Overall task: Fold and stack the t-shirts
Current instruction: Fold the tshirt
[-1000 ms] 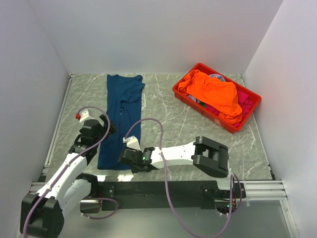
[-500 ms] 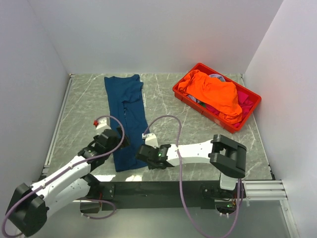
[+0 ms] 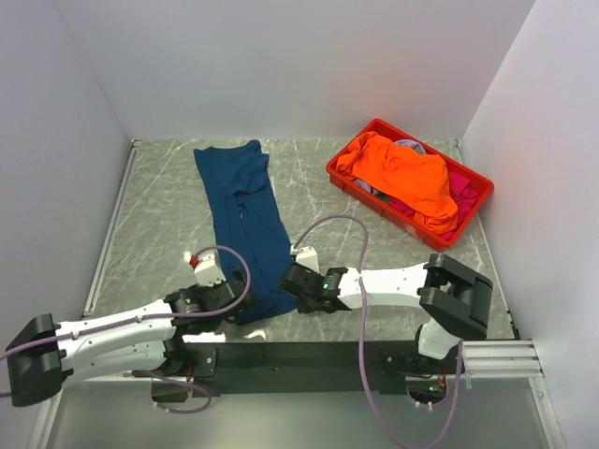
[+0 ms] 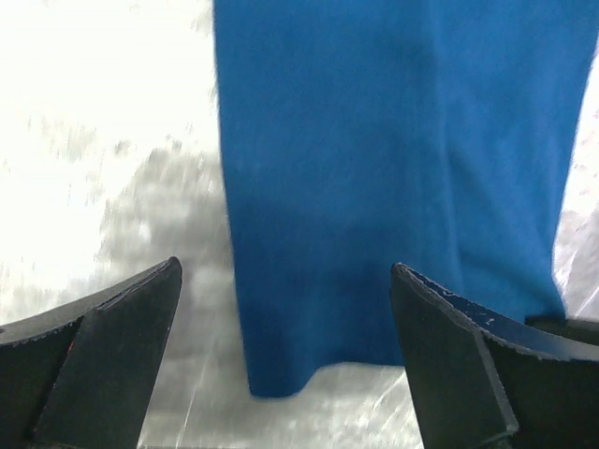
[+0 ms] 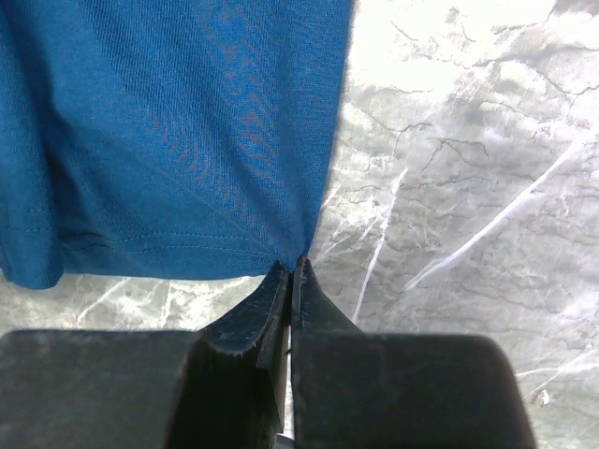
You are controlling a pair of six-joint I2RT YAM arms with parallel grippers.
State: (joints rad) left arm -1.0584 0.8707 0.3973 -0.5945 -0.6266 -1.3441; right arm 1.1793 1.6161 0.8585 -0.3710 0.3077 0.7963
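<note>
Next, my left gripper pinches the navy-blue t-shirt's free near hem corner [image 3: 241,320] [image 4: 270,372], opposite the hem corner in my right gripper, to fold the t-shirt evenly.
The dark navy-blue t-shirt [image 3: 248,215] lies folded into a long narrow strip on the marble table, running from the back left down to the near edge. No chest print shows. My right gripper [image 3: 290,281] is shut, pinching the strip's near right hem corner [image 5: 281,253] at its fingertips [image 5: 292,267]. My left gripper [image 3: 236,299] is open at the strip's near left corner, and the cloth [image 4: 374,168] lies between and ahead of its fingers [image 4: 140,318]. The bright orange t-shirt [image 3: 402,176] is heaped on magenta-pink cloth [image 3: 460,187] in the crate.
The red plastic crate [image 3: 370,199] stands at the back right of the table. White walls close in the left, back and right sides. Bare marble [image 3: 159,206] lies left of the strip and between the strip and the crate.
Both grippers have moved right, the left one also toward the near edge. The navy strip's near end swung right with them, so it now lies slanted. Its far end barely moved.
</note>
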